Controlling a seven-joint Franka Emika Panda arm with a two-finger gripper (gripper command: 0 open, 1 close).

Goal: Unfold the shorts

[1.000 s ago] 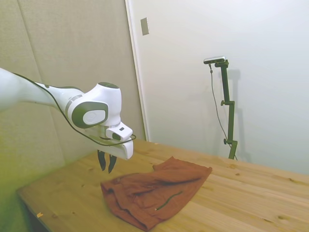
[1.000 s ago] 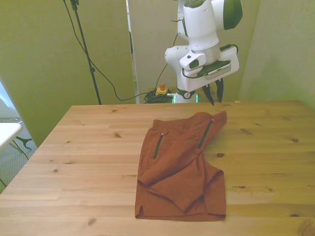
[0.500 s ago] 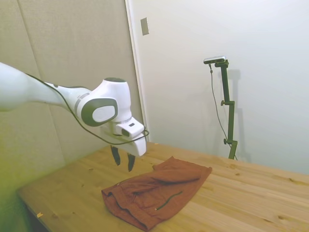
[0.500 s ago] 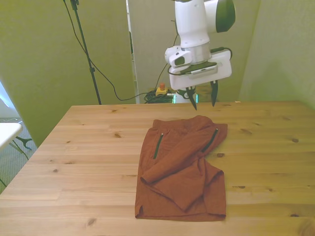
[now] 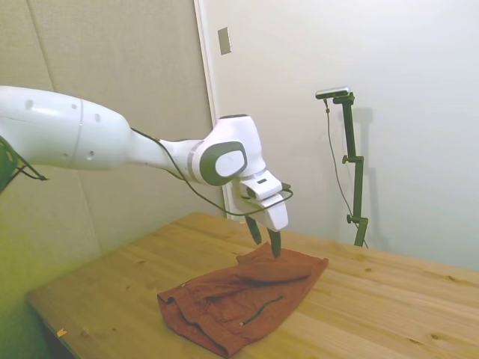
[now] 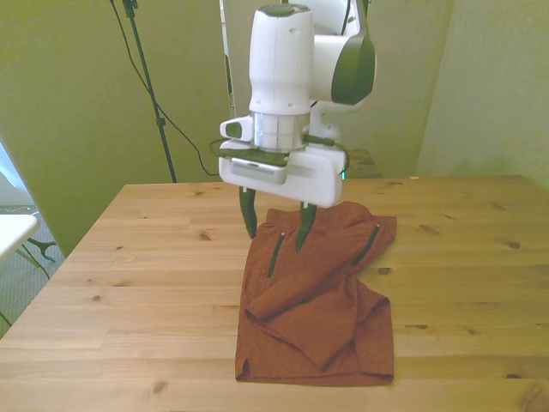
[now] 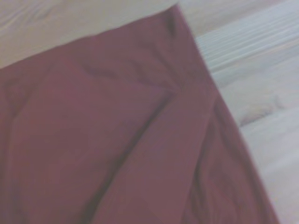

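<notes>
I should next grab the shorts by the raised fold near their far end (image 5: 278, 270). The rest of the shorts (image 5: 239, 298) is lying flat on the tabletop.
The rust-brown shorts (image 6: 319, 296) lie folded and wrinkled on the wooden table (image 6: 129, 257), with two dark pocket zips showing near their far end. In the side view the shorts (image 5: 239, 298) sit mid-table. My gripper (image 6: 277, 225) hangs open well above the middle of their side on the front view's left. One finger is over the bare wood beside the edge and the other is over the fabric. From the side, the gripper (image 5: 266, 239) points down at the raised fold. The wrist view is filled by the shorts (image 7: 107, 140), with a corner next to wood.
The table (image 5: 374, 299) shows bare wood on either side of the shorts. A white object (image 6: 13, 227) juts in past the table at the front view's left. A wall stands close behind the table in the side view.
The arm has swung from the table's far edge toward the front view's left and out over the shorts. The fingers now show spread wide. The shorts' far corner on the front view's right has settled down onto the table.
</notes>
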